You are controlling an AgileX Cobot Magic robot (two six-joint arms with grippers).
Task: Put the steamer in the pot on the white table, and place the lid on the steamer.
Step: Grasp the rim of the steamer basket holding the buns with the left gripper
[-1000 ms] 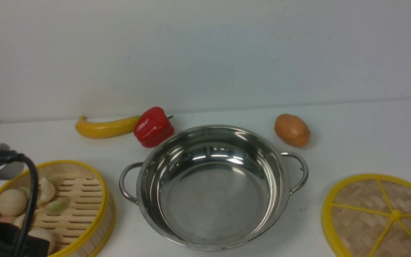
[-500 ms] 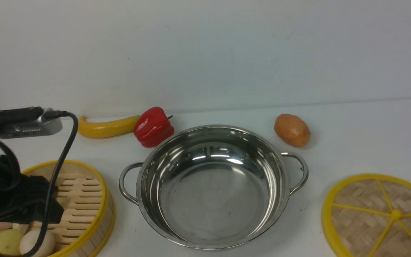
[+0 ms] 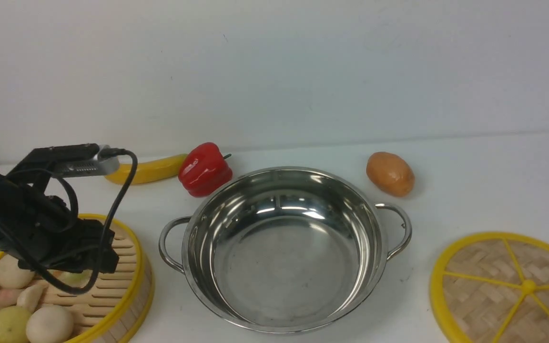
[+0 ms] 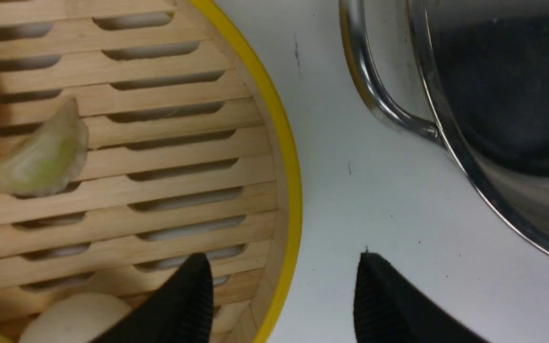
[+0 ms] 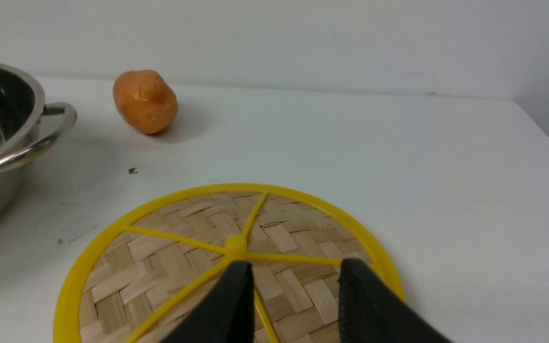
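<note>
Next, my left gripper grabs the steamer's rim beside its empty slats, since buns and dumplings crowd the far side of the steamer (image 3: 129,271).
The steamer (image 3: 129,271), a yellow-rimmed bamboo basket with buns and dumplings, sits on the white table (image 3: 470,181) at the near left. My left gripper (image 4: 284,257) is open and straddles its rim nearest the pot: one finger over the slatted floor (image 4: 160,143), the other over bare table. The shiny pot (image 3: 279,267) stands empty in the middle, its looped handle (image 4: 374,95) close by. At the near right the woven lid (image 3: 493,281) lies flat. My right gripper (image 5: 296,263) hangs part open at the near side of the lid (image 5: 184,257), short of its centre knob, and is not in the front view.
A yellow banana (image 3: 146,170) and a red pepper (image 3: 204,169) lie behind the pot on the left. A brown potato (image 3: 390,174) lies behind it on the right. The wall rises close behind them. The table's right edge (image 5: 546,138) is near the lid.
My left arm has come in lower from the near left corner and moved forward and right over the steamer, to its rim on the pot side. Nothing else has moved.
</note>
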